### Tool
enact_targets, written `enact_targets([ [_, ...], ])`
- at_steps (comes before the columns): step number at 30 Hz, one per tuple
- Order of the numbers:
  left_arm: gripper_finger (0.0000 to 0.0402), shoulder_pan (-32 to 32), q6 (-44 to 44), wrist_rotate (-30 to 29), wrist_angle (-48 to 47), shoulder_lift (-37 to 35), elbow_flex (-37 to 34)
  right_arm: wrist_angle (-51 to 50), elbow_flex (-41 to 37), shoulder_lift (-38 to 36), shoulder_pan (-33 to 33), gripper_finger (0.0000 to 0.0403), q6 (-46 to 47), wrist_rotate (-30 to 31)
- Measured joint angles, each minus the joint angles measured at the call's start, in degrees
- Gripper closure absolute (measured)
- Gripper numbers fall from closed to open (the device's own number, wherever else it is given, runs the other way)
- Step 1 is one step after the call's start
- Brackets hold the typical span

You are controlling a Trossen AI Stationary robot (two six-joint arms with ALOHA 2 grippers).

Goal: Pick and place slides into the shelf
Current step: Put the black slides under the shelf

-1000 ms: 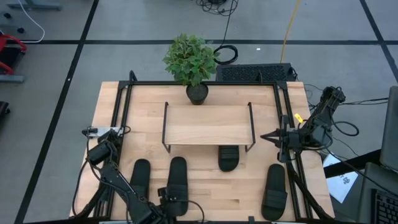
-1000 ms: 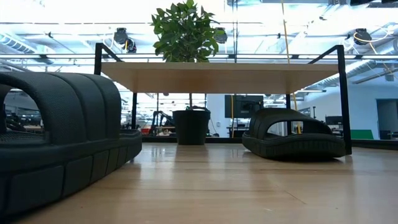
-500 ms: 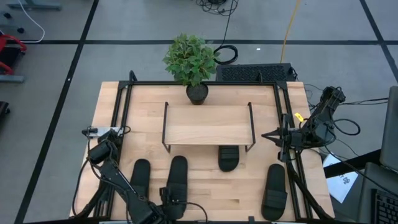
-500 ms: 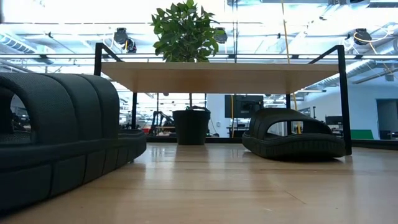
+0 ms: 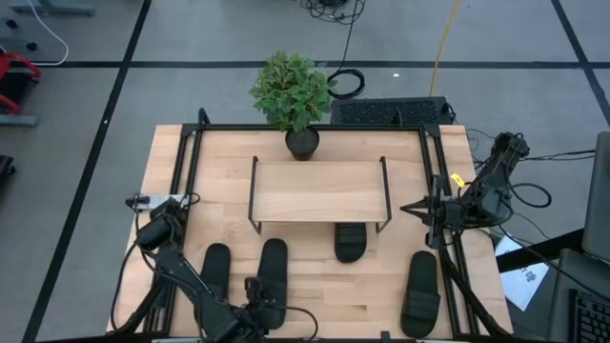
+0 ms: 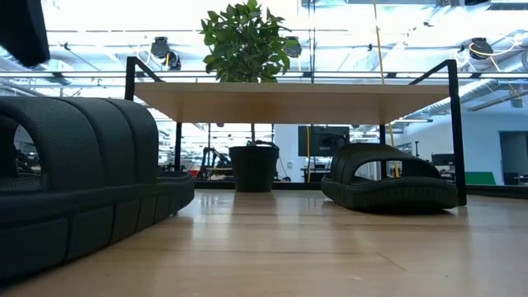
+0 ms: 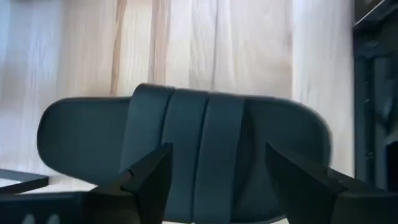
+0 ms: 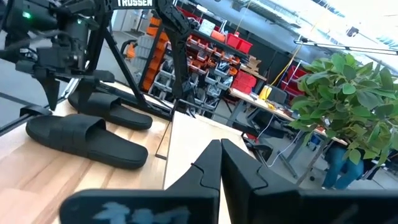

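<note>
Next, the left gripper grabs the slide by its ribbed strap [image 5: 274, 284] to place the slide into the shelf [image 5: 319, 191].
Four black slides lie sole-down on the table: two at the near left [image 5: 214, 272] [image 5: 272, 267], one [image 5: 350, 240] with its far half under the shelf, and one at the near right [image 5: 420, 291]. The shelf [image 5: 319, 191], a light plank on black wire legs, stands mid-table. My left gripper [image 5: 255, 297] is open above the near part of the second slide. In the left wrist view [image 7: 216, 152] its fingers stand over that slide's ribbed strap [image 7: 186, 143], spread along the slide. My right gripper [image 5: 408, 207] is shut and empty at the table's right edge, level with the shelf.
A potted plant [image 5: 302, 143] stands behind the shelf at the far edge. Black rails [image 5: 186, 191] run along the table's left, right and far sides. Bare wood lies between the near slides [image 5: 338, 295]. A keyboard [image 5: 391, 111] lies beyond the right edge.
A dark part of my left arm has come into the upper left corner of the low view. The big slide at the left of that view shifted slightly about a second ago and has lain still since.
</note>
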Motion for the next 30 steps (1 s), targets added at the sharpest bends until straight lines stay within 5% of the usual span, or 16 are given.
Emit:
enact_targets([
  [10, 0.0081, -2.57, -2.01, -7.81, -0.04, 0.02, -2.54, 0.21, -2.52, 0.02, 0.00, 0.0403, -2.19, 0.02],
  [30, 0.0078, -0.44, 1.59, -4.49, 3.58, 0.04, -7.75, 3.62, -2.52, 0.02, -0.02, 0.0403, -1.75, 0.13],
])
